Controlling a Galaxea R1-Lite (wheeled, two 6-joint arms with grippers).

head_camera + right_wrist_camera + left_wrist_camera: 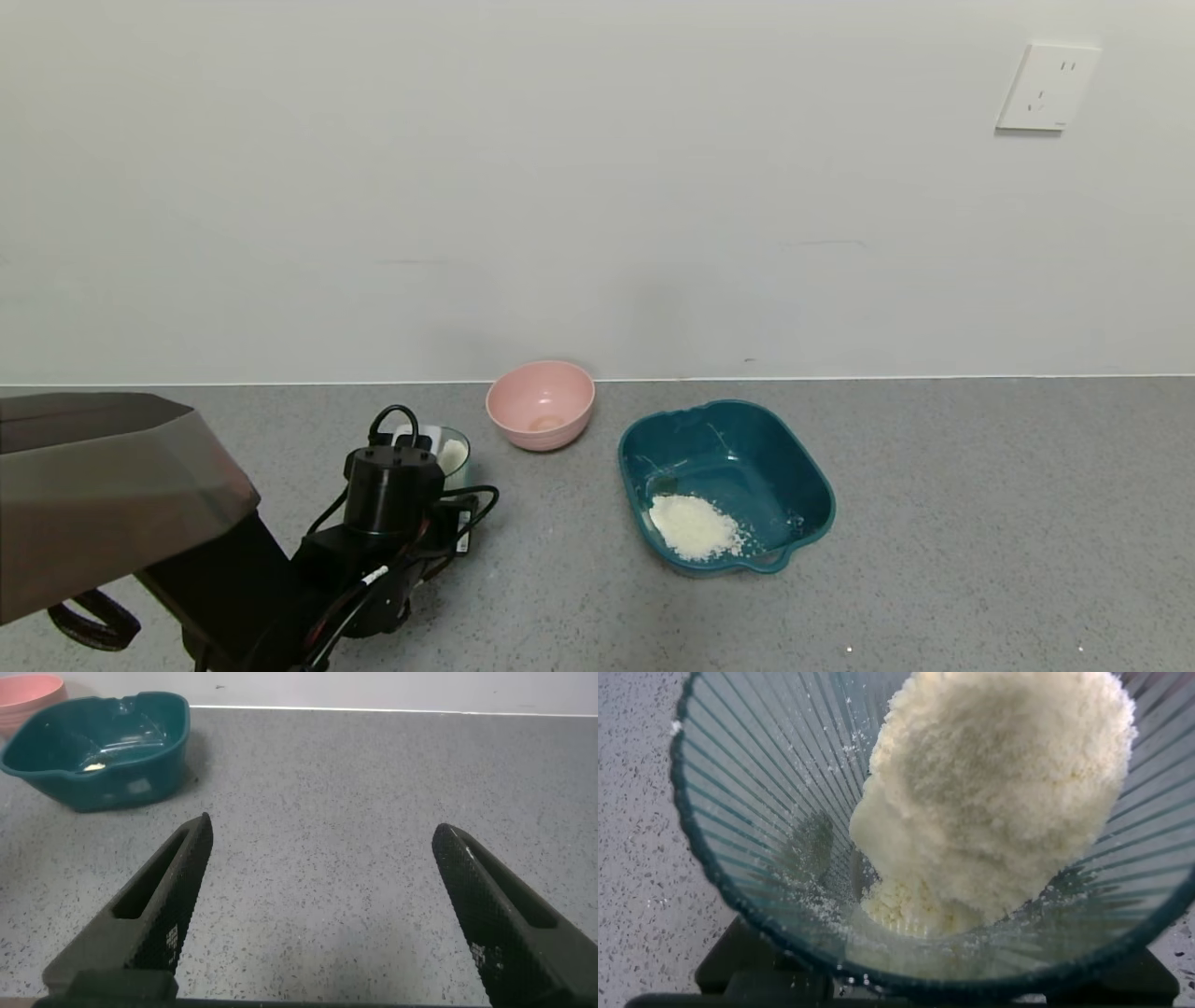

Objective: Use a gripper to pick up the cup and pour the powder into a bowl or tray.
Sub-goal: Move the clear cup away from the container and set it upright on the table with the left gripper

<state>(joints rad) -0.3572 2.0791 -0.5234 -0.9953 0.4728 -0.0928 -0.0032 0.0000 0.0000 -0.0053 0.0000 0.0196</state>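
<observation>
The cup [459, 444] [757, 821] sits low on the grey table beside the pink bowl and would stand, so it is time for my left gripper to open.
The ribbed pale blue-green cup [459, 444] stands or hangs low at the left of the grey table, mostly hidden behind my left gripper [431, 450], which is shut on it. In the left wrist view the cup [757, 821] fills the frame, and a clumpy white heap of powder [999, 793] lies against one side inside it. The dark teal tray [747, 439] sits to the right of the cup, with a pile of white powder [695, 527] in its near corner. My right gripper [322, 829] is open and empty over bare table, and the tray [103, 747] shows far off in its view.
A pink bowl [541, 406] stands by the wall between the cup and the tray; it also shows in the right wrist view [28, 691]. The white wall runs along the table's far edge. Bare grey tabletop lies to the right of the tray.
</observation>
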